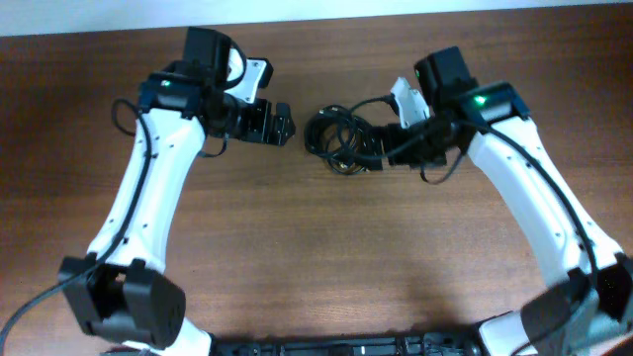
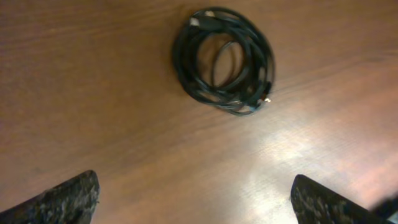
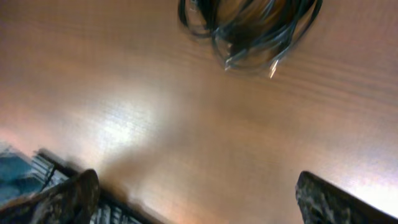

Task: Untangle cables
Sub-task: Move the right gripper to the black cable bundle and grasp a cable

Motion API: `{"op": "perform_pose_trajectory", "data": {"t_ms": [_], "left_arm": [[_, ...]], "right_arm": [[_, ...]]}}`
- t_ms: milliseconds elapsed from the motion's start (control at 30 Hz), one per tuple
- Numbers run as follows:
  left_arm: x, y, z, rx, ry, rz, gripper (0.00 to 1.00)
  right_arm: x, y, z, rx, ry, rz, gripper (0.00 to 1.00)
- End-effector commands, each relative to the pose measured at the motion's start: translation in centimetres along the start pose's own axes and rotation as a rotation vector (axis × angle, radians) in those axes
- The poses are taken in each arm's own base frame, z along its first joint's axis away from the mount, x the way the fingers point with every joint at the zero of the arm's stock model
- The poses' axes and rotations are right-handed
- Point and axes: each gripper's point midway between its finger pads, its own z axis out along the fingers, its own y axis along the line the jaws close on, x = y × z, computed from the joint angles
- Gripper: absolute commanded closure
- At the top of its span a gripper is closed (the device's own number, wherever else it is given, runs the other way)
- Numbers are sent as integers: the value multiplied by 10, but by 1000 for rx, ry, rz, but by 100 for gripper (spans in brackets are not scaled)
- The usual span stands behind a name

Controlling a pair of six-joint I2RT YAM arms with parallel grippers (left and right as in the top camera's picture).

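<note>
The right gripper grabs one cable on its side of the coil near its protruding plug end (image 1: pixel 370 164) (image 3: pixel 275 63) next, to pull that cable free and untangle it.
The cables (image 1: pixel 342 140) lie as one bunched coil of thin black cords on the brown table, between the two arms at the back middle. The coil shows in the left wrist view (image 2: pixel 225 60) as stacked loops with small plug ends at its lower right. In the right wrist view (image 3: pixel 249 28) it sits at the top edge, two metal-tipped plugs sticking out. My left gripper (image 1: pixel 280 126) is open and empty, just left of the coil. My right gripper (image 1: pixel 391 148) is open and empty, close to the coil's right side.
The wooden table (image 1: pixel 326 257) runs bare toward the front. A pale wall strip lies beyond the table's back edge (image 1: pixel 326 12). The arm bases stand at the front left (image 1: pixel 124 302) and front right (image 1: pixel 593 307).
</note>
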Motion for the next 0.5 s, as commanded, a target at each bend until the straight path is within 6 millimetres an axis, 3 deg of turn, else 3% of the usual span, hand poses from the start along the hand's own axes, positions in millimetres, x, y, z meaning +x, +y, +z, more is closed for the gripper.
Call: {"op": "perform_pose_trajectory", "data": {"t_ms": [0, 100, 167, 233, 267, 367, 467], "left_arm": [[-17, 22, 12, -104, -25, -16, 1], [-8, 37, 43, -121, 48, -122, 1], [-2, 59, 56, -165, 77, -278, 1], [5, 72, 62, -175, 109, -315, 1], [8, 77, 63, -180, 120, -327, 1], [10, 86, 60, -187, 119, -350, 1], [10, 87, 59, -188, 120, -351, 1]], "right_arm": [[-46, -8, 14, 58, -112, -25, 2], [-65, -10, 59, -24, -92, 67, 2], [-77, -14, 93, -78, -75, 166, 0], [-78, -15, 116, -123, -43, 177, 6], [-76, -20, 126, -117, -26, 187, 14], [-75, -29, 143, -110, -6, 224, 21], [-78, -24, 146, -118, -20, 205, 40]]}}
